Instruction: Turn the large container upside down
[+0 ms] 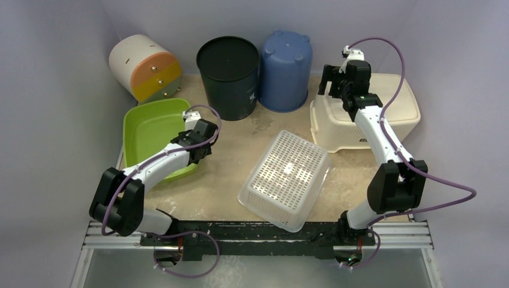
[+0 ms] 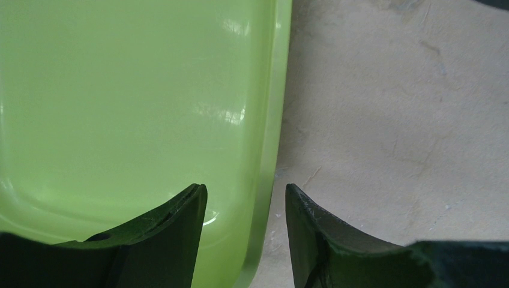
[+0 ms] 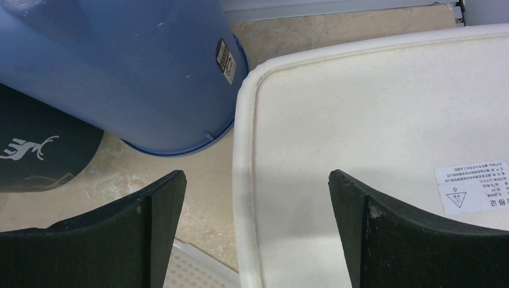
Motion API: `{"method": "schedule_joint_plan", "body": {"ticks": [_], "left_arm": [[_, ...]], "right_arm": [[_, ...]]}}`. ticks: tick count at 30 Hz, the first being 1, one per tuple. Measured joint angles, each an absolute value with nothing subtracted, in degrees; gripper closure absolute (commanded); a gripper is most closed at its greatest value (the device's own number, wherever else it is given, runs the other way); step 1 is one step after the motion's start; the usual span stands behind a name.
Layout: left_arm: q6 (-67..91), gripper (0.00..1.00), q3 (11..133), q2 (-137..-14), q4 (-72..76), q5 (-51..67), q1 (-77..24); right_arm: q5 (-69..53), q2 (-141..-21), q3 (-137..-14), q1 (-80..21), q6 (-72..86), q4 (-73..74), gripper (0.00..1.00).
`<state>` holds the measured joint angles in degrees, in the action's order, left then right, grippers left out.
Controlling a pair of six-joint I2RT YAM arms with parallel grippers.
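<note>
The bin would stay down; my left fingers are open beside the lime green bin's rim (image 2: pixel 263 194).
A lime green bin (image 1: pixel 153 129) lies open side up at the left. My left gripper (image 1: pixel 197 155) is open and straddles its right rim (image 2: pixel 271 120), one finger inside the bin and one over the table; the midpoint between its fingertips (image 2: pixel 246 198) lies on that rim. A cream tub (image 1: pixel 384 108) rests bottom up at the right, a label on its base (image 3: pixel 474 186). My right gripper (image 1: pixel 329 81) is open above the tub's left edge (image 3: pixel 243 180) and holds nothing; it also shows in its own wrist view (image 3: pixel 257 192).
A white perforated basket (image 1: pixel 285 177) lies bottom up in the middle front. A black bucket (image 1: pixel 229 75) stands open at the back, a blue bucket (image 1: pixel 285 69) stands inverted beside it. A white cylinder with orange and yellow drawers (image 1: pixel 144 66) lies at back left.
</note>
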<state>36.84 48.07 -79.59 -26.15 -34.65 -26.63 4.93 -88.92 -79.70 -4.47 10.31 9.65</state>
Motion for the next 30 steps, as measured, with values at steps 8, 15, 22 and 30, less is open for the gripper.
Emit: {"method": "schedule_joint_plan", "body": {"ticks": [8, 15, 22, 30], "left_arm": [[35.8, 1.00, 45.4, -81.2, -22.6, -32.8, -26.7], [36.4, 1.00, 45.5, -79.0, -24.6, -30.5, -26.2], [38.1, 1.00, 57.3, -70.1, -33.8, -22.3, -26.1], [47.6, 1.00, 64.2, -62.9, -27.6, -8.6, -25.9]], "right_arm": [[4.7, -89.1, -79.7, -4.5, 10.3, 9.6, 0.09], [4.7, -89.2, -79.7, -4.5, 10.3, 9.6, 0.09], [4.1, -89.2, -79.6, -4.5, 10.4, 9.5, 0.09], [3.2, -89.2, -79.6, -4.5, 10.5, 9.5, 0.10]]}}
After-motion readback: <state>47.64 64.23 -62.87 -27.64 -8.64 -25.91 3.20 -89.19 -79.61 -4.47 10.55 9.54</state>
